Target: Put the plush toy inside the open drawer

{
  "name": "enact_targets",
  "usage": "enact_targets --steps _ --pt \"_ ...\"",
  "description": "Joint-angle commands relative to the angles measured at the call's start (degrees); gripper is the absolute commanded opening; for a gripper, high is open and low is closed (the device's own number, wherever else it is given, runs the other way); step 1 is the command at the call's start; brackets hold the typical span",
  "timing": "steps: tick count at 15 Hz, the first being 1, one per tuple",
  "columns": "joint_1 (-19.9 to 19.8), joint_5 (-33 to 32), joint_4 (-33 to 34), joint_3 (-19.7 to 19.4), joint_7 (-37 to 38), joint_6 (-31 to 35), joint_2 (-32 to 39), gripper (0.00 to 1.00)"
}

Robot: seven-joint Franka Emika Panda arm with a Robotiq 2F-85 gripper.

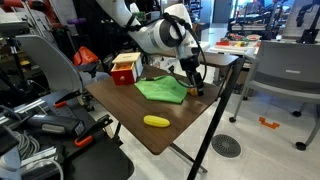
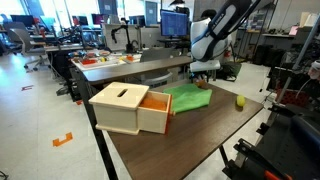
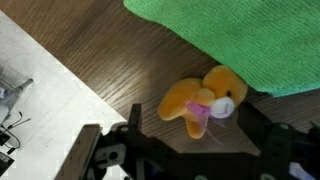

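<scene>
Both fingers reach close to the table on either side of the plush toy's orange body (image 1: pixel 194 90) (image 3: pixel 190 103), so my gripper closes on the plush toy next.
The plush toy (image 3: pixel 200 100), a small orange bear with a white muzzle and a pink ribbon, lies on the wooden table next to the edge of the green cloth (image 3: pixel 240 40). My gripper (image 3: pixel 195 128) is open, with one finger on each side of the toy and not closed on it. In both exterior views the gripper (image 1: pixel 190 82) (image 2: pixel 203 76) hangs low over the table at the cloth's far end. The red and tan wooden unit (image 2: pixel 120 108) has its drawer (image 2: pixel 155 104) pulled open; the unit also shows in an exterior view (image 1: pixel 125 68).
A yellow elongated object (image 1: pixel 156 121) (image 2: pixel 240 101) lies on the table apart from the cloth (image 1: pixel 162 90) (image 2: pixel 190 98). The table edge (image 3: pixel 70 85) runs close to the toy. Chairs, desks and clutter stand around the table.
</scene>
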Motion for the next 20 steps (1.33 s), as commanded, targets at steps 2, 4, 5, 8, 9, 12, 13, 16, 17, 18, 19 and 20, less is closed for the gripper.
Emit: enact_targets --steps 2,4,5,8,9,12,13,16,17,18,19,20 --pt "-0.71 3.5 6.17 -0.02 -2.66 -1.82 3.6 0.58" --pt "-0.76 4.18 6.02 -0.02 -2.84 -1.76 3.15 0.42" --pt "-0.75 4.36 5.37 -0.07 -2.95 -1.39 2.58 0.35" --pt "-1.0 5.06 0.39 0.25 -3.82 0.85 -0.37 0.13" --pt "-1.33 5.42 -1.13 0.55 -4.44 1.51 -1.2 0.05" --pt "-0.81 5.88 -10.02 -0.21 -5.11 3.6 -6.34 0.0" --pt "-0.6 5.99 -12.9 -0.42 -5.22 2.95 -8.22 0.0" --pt "-0.88 6.33 -20.83 -0.42 -6.49 2.26 -14.54 0.02" --pt "-0.6 6.24 -23.61 -0.93 -6.33 3.0 -16.66 0.02" --pt "-0.58 6.31 -26.25 -1.1 -6.39 3.52 -18.93 0.02" --pt "-0.5 6.26 -29.05 -1.15 -6.64 3.92 -21.48 0.02" --pt "-0.11 5.89 -31.78 -1.62 -6.52 4.45 -23.98 0.02"
